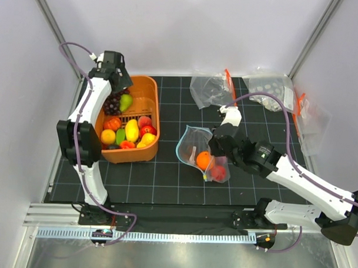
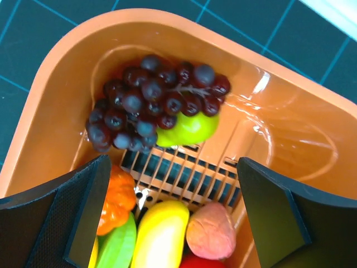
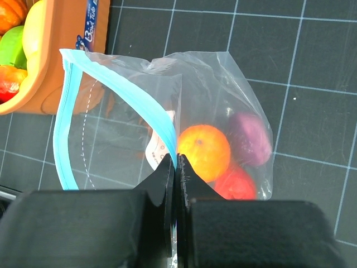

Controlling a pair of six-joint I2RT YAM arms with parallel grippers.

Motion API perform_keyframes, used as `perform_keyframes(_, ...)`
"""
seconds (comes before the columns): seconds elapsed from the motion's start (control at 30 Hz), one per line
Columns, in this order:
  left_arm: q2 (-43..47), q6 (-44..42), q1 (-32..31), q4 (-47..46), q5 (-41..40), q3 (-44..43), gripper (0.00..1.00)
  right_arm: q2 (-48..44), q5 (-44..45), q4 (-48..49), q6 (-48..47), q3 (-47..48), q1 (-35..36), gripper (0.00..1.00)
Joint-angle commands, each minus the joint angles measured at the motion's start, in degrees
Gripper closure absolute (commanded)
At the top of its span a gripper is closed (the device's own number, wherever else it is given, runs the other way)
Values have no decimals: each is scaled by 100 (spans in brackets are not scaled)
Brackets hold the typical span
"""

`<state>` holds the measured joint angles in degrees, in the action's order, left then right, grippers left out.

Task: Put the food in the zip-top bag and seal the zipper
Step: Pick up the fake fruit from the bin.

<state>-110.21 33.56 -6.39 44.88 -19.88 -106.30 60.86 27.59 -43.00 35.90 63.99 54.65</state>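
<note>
My left gripper grabs the dark purple grapes (image 2: 148, 100) at one edge of the bunch next. The rest stays beyond my gripper's fingers to enter the open bag.
The clear zip-top bag (image 1: 193, 147) lies mid-table with its light-blue zipper (image 3: 120, 89) held open. It holds an orange (image 3: 203, 152), a red fruit (image 3: 237, 184) and a purple one (image 3: 249, 138). My right gripper (image 3: 177, 159) is shut on the zipper strip at the bag's mouth. My left gripper (image 2: 170, 218) is open above the far end of the orange basket (image 1: 146, 89). Below it lie dark purple grapes (image 2: 148, 100), a green fruit (image 2: 189, 128), a yellow fruit (image 2: 162, 234), a pink peach (image 2: 211, 231) and an orange piece (image 2: 116, 198).
Clear bags with orange-red strips (image 1: 213, 88) lie at the back and right (image 1: 297, 109). The basket stands left of the bag, close to its open mouth. Grey walls enclose the table on three sides.
</note>
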Motion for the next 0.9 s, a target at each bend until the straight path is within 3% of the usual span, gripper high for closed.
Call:
perform_keyframes(0.0, -246, -140, 261, 294, 273, -216, 0, -118, -131, 222, -110, -35, 28, 99)
perform_keyframes(0.33, -1616, -289, 797, 829, 889, -1059, 0, -171, -246, 284, -145, -167, 28, 99)
perform_keyframes(0.53, -2144, -227, 920, 821, 1459, -1008, 0, -215, -228, 275, -145, -141, 37, 99)
perform_keyframes(0.63, -2093, -175, 991, 513, 1968, -744, 24, -189, -211, 257, -145, -132, 19, 99)
perform_keyframes(0.67, -2040, -157, 1008, 443, 2136, -673, 43, -197, -211, 240, -136, -141, 28, 99)
perform_keyframes(0.77, -1646, -113, 1000, 136, 2251, -304, 66, -197, -211, 257, -110, -150, 28, 99)
perform_keyframes(0.87, -1119, -43, 1008, -119, 2286, 109, 73, -215, -228, 266, -83, -167, 28, 99)
